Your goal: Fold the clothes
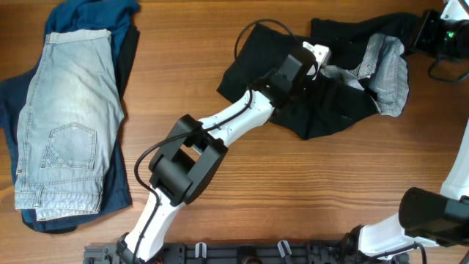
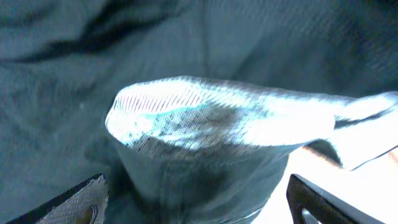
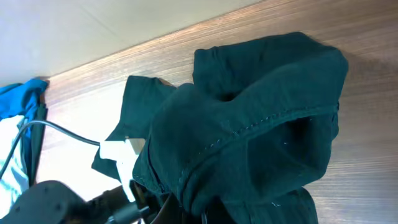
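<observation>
The black shorts (image 1: 322,110) need to be stretched and laid flat for folding, so my left gripper should grab the shorts next by the fold of turned-out waistband lining.
The black shorts (image 1: 322,110) lie crumpled at the table's middle right, with the pale grey dotted lining (image 1: 388,73) turned out at their right side. My left gripper (image 1: 316,55) is over the shorts' top middle. Its fingers (image 2: 199,208) are wide open and straddle a fold of lining (image 2: 217,118) over black fabric. My right gripper (image 1: 418,33) is at the shorts' top right corner. In the right wrist view the black shorts (image 3: 261,112) bunch up right against it and hide its jaws (image 3: 199,211), which seem shut on the cloth.
Light-blue denim shorts (image 1: 69,117) lie flat at the far left on a dark blue garment (image 1: 117,187), with brighter blue cloth (image 1: 88,15) above them. A black cable (image 1: 249,33) loops over the shorts' left part. Bare wooden table (image 1: 308,191) runs along the front.
</observation>
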Motion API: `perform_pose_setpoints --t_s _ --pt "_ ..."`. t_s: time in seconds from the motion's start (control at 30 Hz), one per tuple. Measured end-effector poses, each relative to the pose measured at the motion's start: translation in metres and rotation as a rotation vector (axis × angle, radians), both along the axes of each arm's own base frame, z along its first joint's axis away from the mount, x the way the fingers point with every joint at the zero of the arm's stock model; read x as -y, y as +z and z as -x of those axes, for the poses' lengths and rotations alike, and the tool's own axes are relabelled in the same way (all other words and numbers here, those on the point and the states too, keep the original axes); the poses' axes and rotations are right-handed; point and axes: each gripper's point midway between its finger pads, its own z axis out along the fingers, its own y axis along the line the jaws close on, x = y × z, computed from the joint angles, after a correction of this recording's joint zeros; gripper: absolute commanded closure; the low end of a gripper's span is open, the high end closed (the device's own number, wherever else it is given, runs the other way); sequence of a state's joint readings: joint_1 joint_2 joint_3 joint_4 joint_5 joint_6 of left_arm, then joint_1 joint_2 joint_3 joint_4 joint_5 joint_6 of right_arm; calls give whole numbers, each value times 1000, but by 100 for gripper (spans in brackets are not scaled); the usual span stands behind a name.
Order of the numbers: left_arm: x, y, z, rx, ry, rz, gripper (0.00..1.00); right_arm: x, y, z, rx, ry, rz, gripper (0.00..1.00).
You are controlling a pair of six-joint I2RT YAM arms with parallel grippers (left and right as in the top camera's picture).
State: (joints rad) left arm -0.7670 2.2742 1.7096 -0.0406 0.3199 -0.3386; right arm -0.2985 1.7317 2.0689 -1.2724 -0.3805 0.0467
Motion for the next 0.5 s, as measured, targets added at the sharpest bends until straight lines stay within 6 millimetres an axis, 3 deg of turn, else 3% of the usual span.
perform_pose_setpoints --t_s 0.1,0.2,0.23,0.27,0.33,0.37,0.5 --pt "-5 -4 -5 86 -48 -51 10 0 0 0 0 0 0 96" --pt "5 -2 -17 202 -76 -22 15 0 -1 1 -5 0 -2 95" --pt "6 -8 -17 201 -83 -24 22 0 -1 1 -5 0 -2 96" --pt "9 -16 -17 208 -95 -22 68 0 -1 1 -6 0 -2 96" --pt "11 -34 -15 194 -115 -27 90 0 -1 1 -6 0 -2 96" --pt "12 -36 -14 194 -117 -25 96 0 -1 1 -6 0 -2 96" --pt "14 -31 -16 200 -111 -4 96 0 -1 1 -6 0 -1 95"
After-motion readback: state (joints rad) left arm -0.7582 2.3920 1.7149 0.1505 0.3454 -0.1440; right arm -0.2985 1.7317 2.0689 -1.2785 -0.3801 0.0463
